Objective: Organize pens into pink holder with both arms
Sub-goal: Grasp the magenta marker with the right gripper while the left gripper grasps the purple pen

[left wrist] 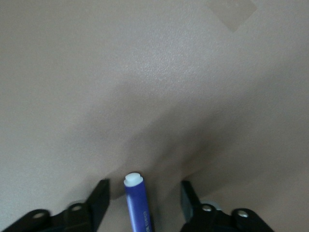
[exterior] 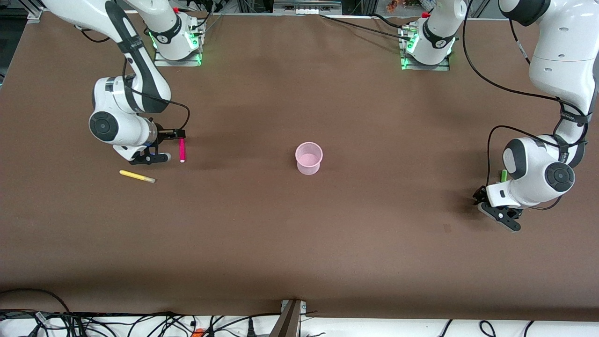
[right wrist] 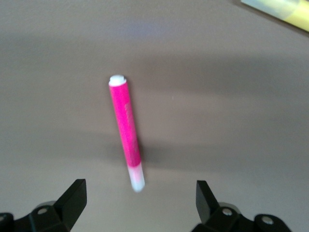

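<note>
My right gripper's fingers are still too high above the magenta pen's body (right wrist: pixel 127 124) to close on it, so my right gripper should first lower about 4 cm, then close on it.
The pink holder (exterior: pixel 309 158) stands upright and empty at mid-table. My right gripper (exterior: pixel 166 146) is open, low over the magenta pen (exterior: pixel 182 150), which lies on the table. In the right wrist view the magenta pen (right wrist: pixel 126 130) lies with one pale end between the spread fingers of the right gripper (right wrist: pixel 140 186). The yellow pen (exterior: pixel 136 176) lies nearer the front camera. My left gripper (exterior: pixel 491 206) is open at the left arm's end. In the left wrist view the purple pen (left wrist: pixel 137 203) lies between the fingers of the left gripper (left wrist: pixel 145 186), untouched. The lime green pen (exterior: pixel 504 175) peeks out beside the left wrist.
The brown table (exterior: pixel 299 243) spreads wide around the holder. The yellow pen's end shows in a corner of the right wrist view (right wrist: pixel 285 7). Cables and a bracket (exterior: pixel 290 318) lie along the table edge nearest the front camera.
</note>
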Robot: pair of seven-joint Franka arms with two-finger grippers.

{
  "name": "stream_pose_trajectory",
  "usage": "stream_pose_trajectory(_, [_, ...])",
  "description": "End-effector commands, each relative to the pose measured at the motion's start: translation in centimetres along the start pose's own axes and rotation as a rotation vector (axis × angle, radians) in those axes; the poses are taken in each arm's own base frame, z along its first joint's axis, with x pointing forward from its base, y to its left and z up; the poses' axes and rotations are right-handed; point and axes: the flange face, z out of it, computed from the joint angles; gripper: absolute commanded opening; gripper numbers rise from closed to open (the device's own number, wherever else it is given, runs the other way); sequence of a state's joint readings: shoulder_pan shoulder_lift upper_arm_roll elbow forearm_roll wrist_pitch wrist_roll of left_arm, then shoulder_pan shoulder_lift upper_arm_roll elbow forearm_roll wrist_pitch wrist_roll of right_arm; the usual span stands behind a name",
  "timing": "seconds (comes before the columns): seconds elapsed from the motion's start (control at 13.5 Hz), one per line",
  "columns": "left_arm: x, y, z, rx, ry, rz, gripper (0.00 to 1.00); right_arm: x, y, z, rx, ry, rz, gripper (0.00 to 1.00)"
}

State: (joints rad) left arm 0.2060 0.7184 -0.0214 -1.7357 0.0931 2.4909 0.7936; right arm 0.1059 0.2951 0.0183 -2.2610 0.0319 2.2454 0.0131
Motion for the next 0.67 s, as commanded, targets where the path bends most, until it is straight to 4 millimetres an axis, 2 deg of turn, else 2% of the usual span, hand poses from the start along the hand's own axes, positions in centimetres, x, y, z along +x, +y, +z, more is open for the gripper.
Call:
stream_pose_trajectory(0.0, [-0.3,0.0,0.0,-0.006,-0.013,0.027,0.00,1.0,-0.1,2.3,-0.001,0.048,0.000,0.99])
stream_pose_trajectory(0.15, [-0.5,0.4,-0.2,-0.043,-0.047,0.028,0.00,1.3,0.0,3.6,0.000,0.079,0.002,0.94])
stream_pose_trajectory(0.3, [-0.1,0.8,-1.7,-0.073,-0.061,0.026,0.00,1.4,0.0,4.3,0.001,0.090,0.004,0.74])
stream_pose_trajectory(0.44, [1.0,2.0,-5.2,-0.108,-0.088,0.041,0.00,1.5,0.0,4.1,0.001,0.094,0.003,0.58])
stream_pose_trajectory(0.59, [2.8,4.4,-10.4,-0.144,-0.104,0.080,0.00,1.5,0.0,4.1,0.001,0.096,0.003,0.36])
